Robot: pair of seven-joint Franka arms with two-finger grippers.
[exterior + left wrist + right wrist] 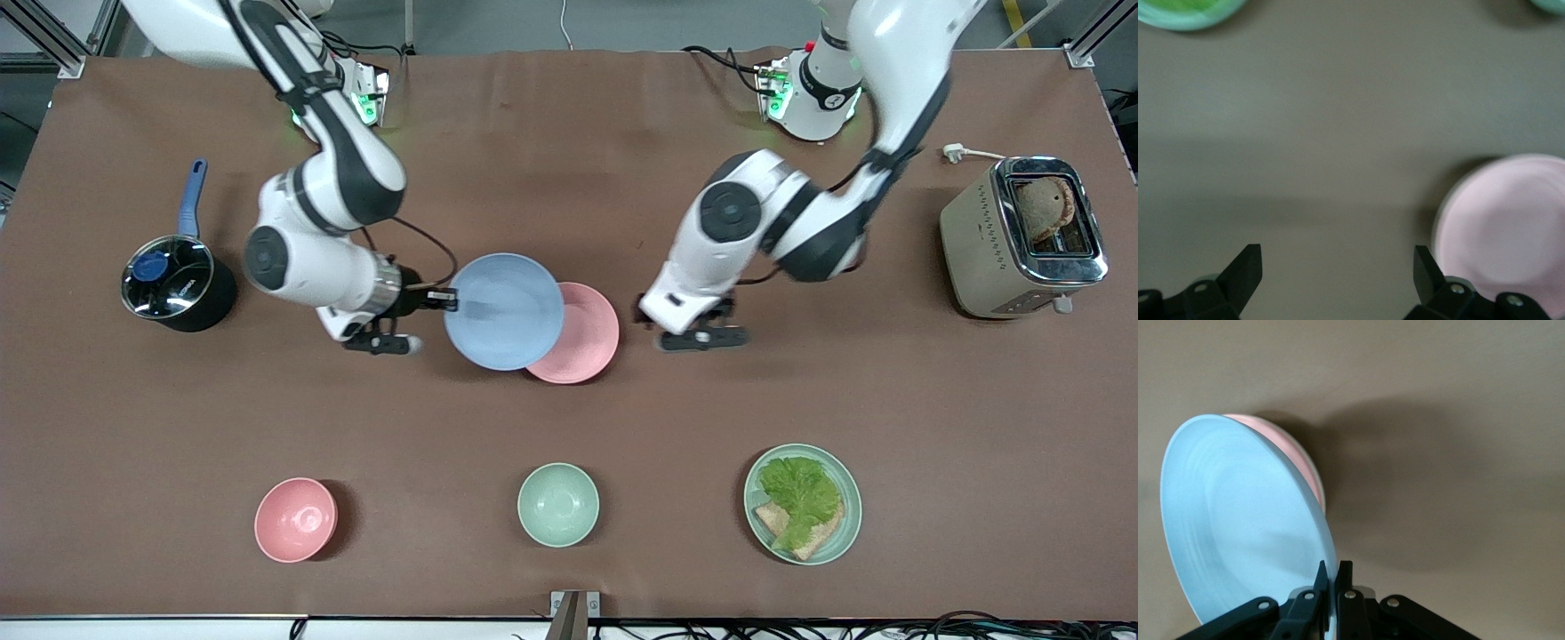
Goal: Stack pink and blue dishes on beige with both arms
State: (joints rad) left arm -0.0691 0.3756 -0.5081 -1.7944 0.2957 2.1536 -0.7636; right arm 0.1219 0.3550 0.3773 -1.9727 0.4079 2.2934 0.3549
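Note:
The light blue plate is hanging tilted and off-centre above the pink plate, so my right gripper should keep holding it for now. It needs to lower about 7 cm and move about 7 cm across, toward the pink plate's centre, before it lets go.
My right gripper (452, 300) (1333, 570) is shut on the rim of the light blue plate (504, 311) (1238, 520) and holds it tilted, partly over the pink plate (587, 342) (1290, 450). The pink plate (1505, 233) lies flat near the table's middle. A thin pale edge shows under it in the wrist views; the beige plate is otherwise hidden. My left gripper (680, 313) (1338, 267) hangs open and empty well above the table, beside the pink plate toward the left arm's end.
A black pot with a blue handle (178, 284) stands at the right arm's end and a toaster (1022, 236) at the left arm's end. Nearer the front camera are a pink bowl (296, 519), a mint bowl (557, 504) and a mint plate with lettuce and bread (803, 503).

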